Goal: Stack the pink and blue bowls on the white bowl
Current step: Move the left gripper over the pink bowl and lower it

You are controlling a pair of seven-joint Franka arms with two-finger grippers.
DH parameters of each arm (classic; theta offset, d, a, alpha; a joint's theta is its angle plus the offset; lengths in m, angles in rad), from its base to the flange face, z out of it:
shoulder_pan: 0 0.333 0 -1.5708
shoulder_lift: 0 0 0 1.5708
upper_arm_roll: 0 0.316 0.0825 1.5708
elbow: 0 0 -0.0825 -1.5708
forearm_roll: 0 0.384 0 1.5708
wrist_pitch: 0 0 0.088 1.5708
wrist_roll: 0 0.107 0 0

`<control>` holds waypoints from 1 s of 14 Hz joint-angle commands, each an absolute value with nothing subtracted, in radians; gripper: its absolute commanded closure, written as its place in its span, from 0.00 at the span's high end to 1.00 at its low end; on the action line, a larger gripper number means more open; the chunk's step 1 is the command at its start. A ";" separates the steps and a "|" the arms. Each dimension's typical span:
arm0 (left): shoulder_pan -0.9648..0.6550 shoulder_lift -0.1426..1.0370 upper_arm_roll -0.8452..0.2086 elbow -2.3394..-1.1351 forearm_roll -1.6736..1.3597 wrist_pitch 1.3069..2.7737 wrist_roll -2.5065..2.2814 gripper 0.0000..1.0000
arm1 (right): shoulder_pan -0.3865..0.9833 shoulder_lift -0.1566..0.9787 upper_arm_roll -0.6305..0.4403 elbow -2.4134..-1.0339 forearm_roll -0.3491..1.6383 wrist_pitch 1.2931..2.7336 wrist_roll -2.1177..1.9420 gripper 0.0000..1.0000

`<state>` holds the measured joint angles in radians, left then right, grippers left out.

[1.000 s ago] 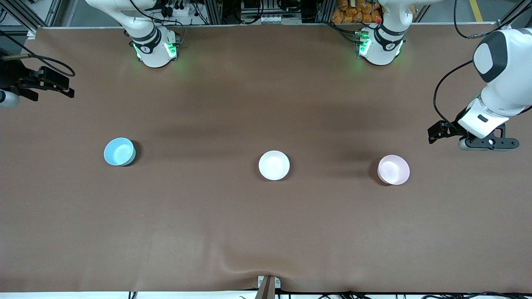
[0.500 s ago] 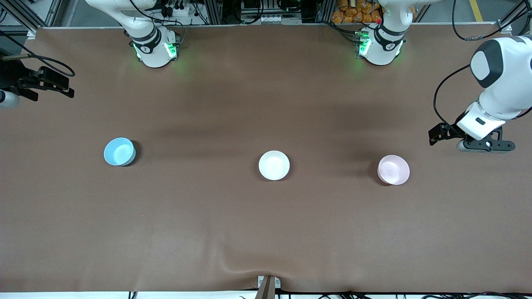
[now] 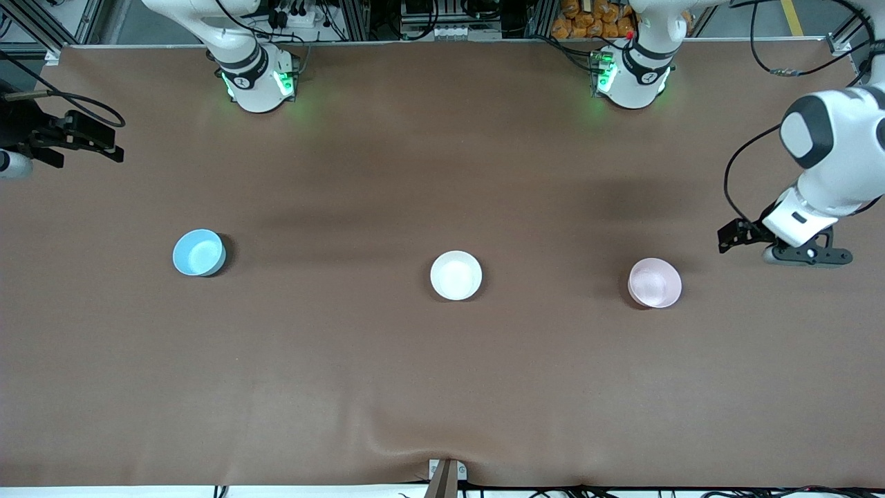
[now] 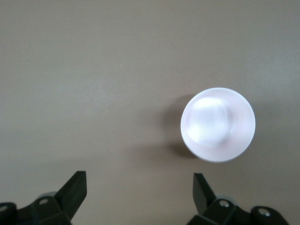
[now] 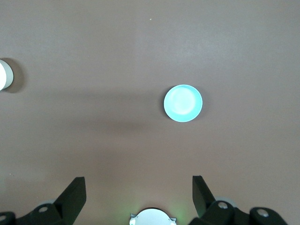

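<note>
I need to pick up the pink bowl by its thin rim (image 3: 680,285) with my left gripper next, because the pink bowl's round body (image 3: 655,283) is too wide for my fingers.
Three bowls stand in a row across the table. The white bowl (image 3: 455,275) is in the middle. The pink bowl (image 3: 654,282) is toward the left arm's end and the blue bowl (image 3: 198,252) toward the right arm's end. My left gripper (image 3: 807,255) hangs open and empty above the table beside the pink bowl, at the table's end. In the left wrist view the pink bowl (image 4: 218,124) lies ahead of the open left gripper (image 4: 139,187). My right gripper (image 3: 12,164) waits open at the other end. It (image 5: 139,187) sees the blue bowl (image 5: 183,103) and the white bowl's edge (image 5: 3,75).
The brown table mat (image 3: 442,387) has a small wrinkle at its near edge. The two arm bases (image 3: 257,83) (image 3: 630,79) stand along the farthest edge. The right arm's base also shows in the right wrist view (image 5: 152,218).
My left gripper has moved a little closer to the front camera and lower, beside the pink bowl. The right arm and the three bowls have not moved.
</note>
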<state>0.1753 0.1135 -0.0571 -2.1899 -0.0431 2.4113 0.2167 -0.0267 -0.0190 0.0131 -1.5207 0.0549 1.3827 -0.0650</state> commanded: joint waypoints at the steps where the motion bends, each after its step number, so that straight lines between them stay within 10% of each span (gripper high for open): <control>1: 0.172 0.193 -0.080 -2.200 -0.144 2.506 0.239 1.00 | -0.034 -0.012 0.017 -1.503 0.048 1.367 -0.075 1.00; 11: 0.175 0.397 -0.138 -2.191 -0.206 2.715 0.238 0.59 | -0.044 -0.012 0.017 -1.503 0.048 1.359 -0.075 1.00; 14: 0.175 0.417 -0.138 -2.192 -0.206 2.715 0.238 0.27 | -0.043 -0.012 0.018 -1.502 0.049 1.359 -0.075 1.00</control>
<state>0.1713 0.3996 -0.1325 -2.1996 -0.1795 2.6991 0.2186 -0.0333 -0.0189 0.0126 -1.5207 0.0549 1.3749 -0.0651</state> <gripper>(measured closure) 0.480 0.000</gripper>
